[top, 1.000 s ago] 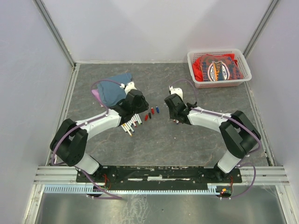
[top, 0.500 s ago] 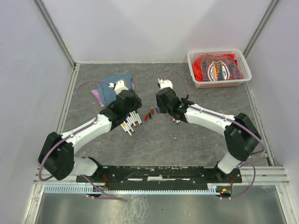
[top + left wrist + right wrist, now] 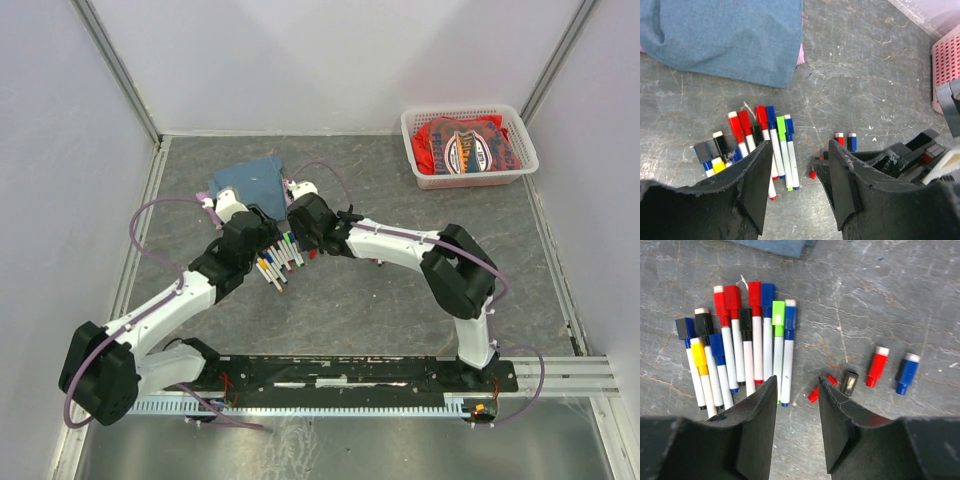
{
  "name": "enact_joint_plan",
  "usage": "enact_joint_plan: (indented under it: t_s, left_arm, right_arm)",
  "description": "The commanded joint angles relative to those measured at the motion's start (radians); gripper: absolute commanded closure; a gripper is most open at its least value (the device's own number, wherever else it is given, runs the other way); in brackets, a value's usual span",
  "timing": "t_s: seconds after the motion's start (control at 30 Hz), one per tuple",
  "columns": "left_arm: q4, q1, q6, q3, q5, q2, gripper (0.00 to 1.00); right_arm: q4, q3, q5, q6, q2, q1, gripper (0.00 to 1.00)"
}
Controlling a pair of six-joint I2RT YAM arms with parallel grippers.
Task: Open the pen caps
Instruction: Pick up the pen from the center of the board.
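Observation:
My right gripper is going to grab the blue-capped pen beside the green one next, by its white body's near end (image 3: 300,261) (image 3: 786,388). That leaves the blue cap for my left gripper to open.
A row of white-barrelled pens (image 3: 752,347) lies on the grey table, still wearing red, blue, green, black and yellow pen caps (image 3: 755,292). To their right lie loose caps: a red one (image 3: 876,367), a blue one (image 3: 906,373), a black one (image 3: 849,381) and a small red piece (image 3: 814,393). My right gripper (image 3: 797,385) hangs open over the pens' near ends, with the tip of a blue-capped pen in view between its fingers. My left gripper (image 3: 800,150) is open too, just short of the same pens (image 3: 775,145), with the loose red cap (image 3: 839,139) and blue cap (image 3: 852,142) beyond its right finger.
A folded blue cloth (image 3: 250,183) lies just behind the pens with something pink under it. A white basket (image 3: 412,135) of red fabric stands at the back right. The right arm's black wrist (image 3: 912,155) crowds in beside my left gripper, and the two arms meet over the pens (image 3: 280,252).
The right arm has swung left, past the loose caps to the pen row. The left arm has drawn back and left. Both grippers have opened wider.

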State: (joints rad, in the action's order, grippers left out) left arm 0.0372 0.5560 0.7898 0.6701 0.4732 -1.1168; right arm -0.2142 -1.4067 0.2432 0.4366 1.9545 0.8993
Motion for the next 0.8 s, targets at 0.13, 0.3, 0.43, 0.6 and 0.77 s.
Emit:
enact_joint_plan:
  t_s: [0.13, 0.3, 0.43, 0.6, 0.77]
  left_arm:
    - [-0.071, -0.007, 0.069, -0.051, 0.060, 0.067, 0.45]
    - [-0.071, -0.007, 0.073, -0.059, 0.066, 0.078, 0.45]
    - [-0.071, -0.005, 0.074, -0.060, 0.065, 0.082, 0.45]
    - [-0.072, -0.007, 0.076, -0.061, 0.067, 0.085, 0.45]
    - [-0.072, -0.006, 0.079, -0.058, 0.063, 0.082, 0.45]
  right_arm:
    - [-0.014, -0.106, -0.016, 0.005, 0.082, 0.015, 0.55]
    - [-0.017, -0.116, -0.017, 0.008, 0.110, 0.019, 0.55]
    - [-0.017, -0.117, -0.007, 0.009, 0.124, 0.019, 0.55]
    - [-0.017, -0.118, -0.014, 0.013, 0.135, 0.019, 0.55]
    - [-0.014, -0.117, -0.019, 0.014, 0.143, 0.021, 0.55]
